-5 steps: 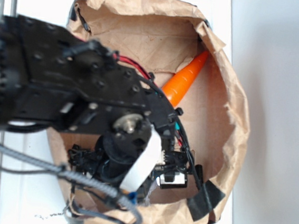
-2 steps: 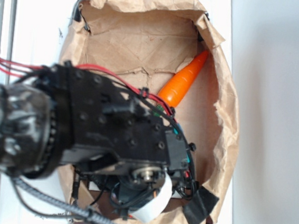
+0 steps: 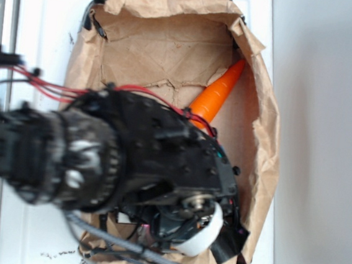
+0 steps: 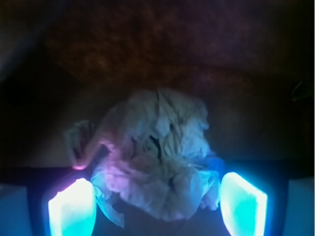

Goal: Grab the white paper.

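I should next grab the white paper ball by its bunched body (image 4: 153, 184) with my gripper and leave its curled flap (image 4: 80, 146) free.
In the wrist view the white paper (image 4: 157, 152), a crumpled off-white ball, lies on the dim brown floor of the bag. My gripper (image 4: 157, 202) is open around it. The glowing left finger (image 4: 72, 206) and right finger (image 4: 243, 201) flank the ball's lower half, and the ball reaches them on both sides. In the exterior view the black arm (image 3: 147, 167) reaches down into the near end of the brown paper bag (image 3: 166, 37) and hides both the paper and the fingers.
An orange carrot (image 3: 215, 97) leans against the bag's right wall, just beyond the arm. The bag's crumpled walls rise all round the wrist. A white looped band (image 3: 203, 237) and red wires (image 3: 49, 85) belong to the arm. The bag sits on a white surface (image 3: 46, 26).
The arm has swung lower in the exterior view and dropped deeper into the near end of the bag. Its wrist and white band shifted right and down.
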Available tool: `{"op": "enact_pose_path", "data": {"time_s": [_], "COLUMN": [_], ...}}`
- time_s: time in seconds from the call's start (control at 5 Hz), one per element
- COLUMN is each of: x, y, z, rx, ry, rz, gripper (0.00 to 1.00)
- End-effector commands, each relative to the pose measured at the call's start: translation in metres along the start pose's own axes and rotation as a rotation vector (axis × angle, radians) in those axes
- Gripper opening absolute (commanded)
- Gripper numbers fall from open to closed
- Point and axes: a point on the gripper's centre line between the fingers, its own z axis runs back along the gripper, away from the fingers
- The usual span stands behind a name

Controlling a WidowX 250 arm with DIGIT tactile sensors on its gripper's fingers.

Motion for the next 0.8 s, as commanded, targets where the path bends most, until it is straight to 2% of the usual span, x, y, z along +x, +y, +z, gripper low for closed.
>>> {"op": "enact_pose_path", "data": {"time_s": [0.0, 0.2, 0.4, 0.6], "x": [0.026, 0.023, 0.017, 0.012], "y": [-0.012, -0.010, 0.001, 0.001], "z": [0.002, 0.004, 0.007, 0.024], "rx": [0.006, 0.020, 0.009, 0.024], "ry": [-0.003, 0.009, -0.018, -0.056], "rz": [0.035, 0.021, 0.032, 0.053], "gripper": [0.00, 0.00, 0.00, 0.00]}}
